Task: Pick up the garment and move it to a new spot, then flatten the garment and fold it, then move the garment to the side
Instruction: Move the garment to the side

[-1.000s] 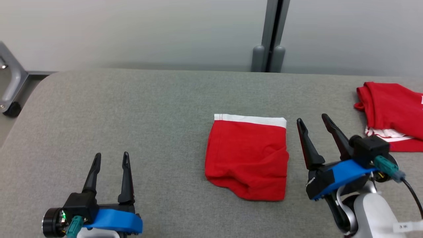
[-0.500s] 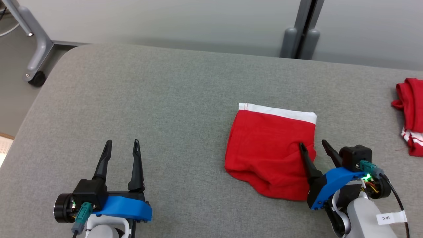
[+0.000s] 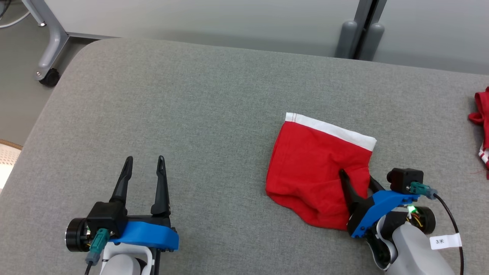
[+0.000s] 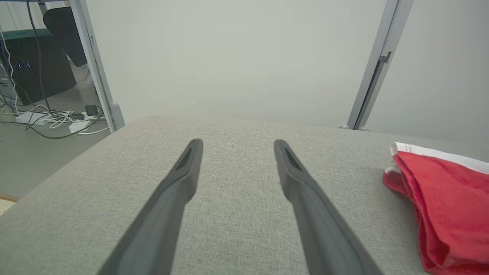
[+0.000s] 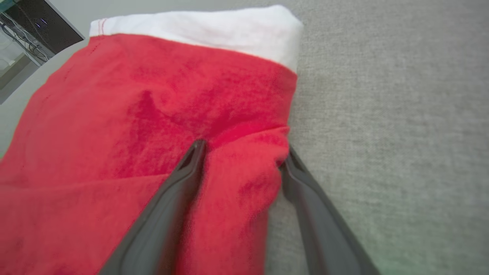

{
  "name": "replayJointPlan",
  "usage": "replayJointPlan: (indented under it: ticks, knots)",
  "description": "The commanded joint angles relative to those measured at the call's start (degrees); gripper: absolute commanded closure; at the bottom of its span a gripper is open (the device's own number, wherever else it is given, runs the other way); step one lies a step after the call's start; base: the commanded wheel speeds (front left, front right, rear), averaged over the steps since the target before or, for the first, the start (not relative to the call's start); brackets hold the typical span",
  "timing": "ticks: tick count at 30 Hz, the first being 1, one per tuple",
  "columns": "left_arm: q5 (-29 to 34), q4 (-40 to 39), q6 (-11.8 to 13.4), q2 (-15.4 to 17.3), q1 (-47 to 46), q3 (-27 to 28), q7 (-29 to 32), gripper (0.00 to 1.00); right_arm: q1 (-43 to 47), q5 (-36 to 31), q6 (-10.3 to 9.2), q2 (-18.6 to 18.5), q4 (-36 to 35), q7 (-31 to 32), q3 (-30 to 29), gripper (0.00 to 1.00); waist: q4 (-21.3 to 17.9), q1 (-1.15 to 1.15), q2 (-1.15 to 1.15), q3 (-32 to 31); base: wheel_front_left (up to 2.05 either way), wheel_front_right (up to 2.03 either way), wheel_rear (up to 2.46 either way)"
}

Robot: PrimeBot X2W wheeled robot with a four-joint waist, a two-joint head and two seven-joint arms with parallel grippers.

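Observation:
The garment's edge has a fold standing up while the rest of the garment lies flat, so the right gripper will next take hold of that raised fold [image 3: 360, 179] [image 5: 245, 169].
The garment [image 3: 313, 172], red with a white waistband, lies folded on the grey padded table [image 3: 198, 114], right of centre. My right gripper [image 3: 356, 176] is open and straddles the garment's right edge: one finger rests on top of the red cloth and the other lies outside the edge, with a fold of cloth between them. The right wrist view shows that fold of the garment [image 5: 244, 179] between the two dark fingers of the right gripper [image 5: 242, 152]. My left gripper [image 3: 144, 162] hovers open over bare table at the lower left, well apart from the garment [image 4: 439, 198].
A second red garment [image 3: 482, 126] lies at the table's far right edge. A grey wheeled stand leg [image 3: 49, 49] is on the floor beyond the table's left corner. A grey post [image 3: 361, 34] rises behind the table against the pale wall.
The camera has shifted, moving the scene right and up. My right gripper has slid left from beside the garment onto its right edge, bunching the cloth and skewing the garment. The left gripper stays open.

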Motion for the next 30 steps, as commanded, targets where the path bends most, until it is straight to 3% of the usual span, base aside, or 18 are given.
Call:
replayJointPlan:
  ticks: [1, 7, 11, 21, 30]
  knots:
    - [-0.20, 0.02, -0.04, 0.00, -0.62, -0.03, -0.24, 0.00, 0.14, 1.53, 0.06, 0.31, 1.87, 0.26, 1.43, 1.00, -0.29, 0.00, 0.00, -0.06, 0.00, 0.00, 0.00]
    - [-0.36, -0.37, 0.00, -0.15, -0.75, 0.32, -0.25, 0.00, -2.19, 2.63, 0.04, 0.01, 3.11, -2.14, 3.04, 1.00, -2.40, 0.00, 0.00, 0.38, 0.00, 0.00, 0.00]
    - [-0.09, -0.93, -0.20, -0.21, -1.36, 0.38, -0.25, 0.00, -3.62, 1.31, 0.03, -2.20, 1.32, -3.58, 3.94, 1.00, -4.63, 0.00, 0.00, 1.33, 0.00, 0.00, 0.00]
    - [0.53, -1.93, -0.78, -0.31, -4.02, 0.89, -0.25, 0.00, -1.92, -0.67, 0.04, -11.27, -8.66, -1.86, 4.24, 1.00, -11.02, 0.00, 0.00, 4.60, 0.00, 0.00, 0.00]
    - [0.94, -1.81, -1.26, -0.48, -6.27, 0.48, -0.25, 0.00, -1.94, -1.47, 0.04, -15.54, -18.23, 2.58, 3.10, 1.00, -11.87, 0.00, 0.00, 6.33, 0.00, 0.00, 0.00]
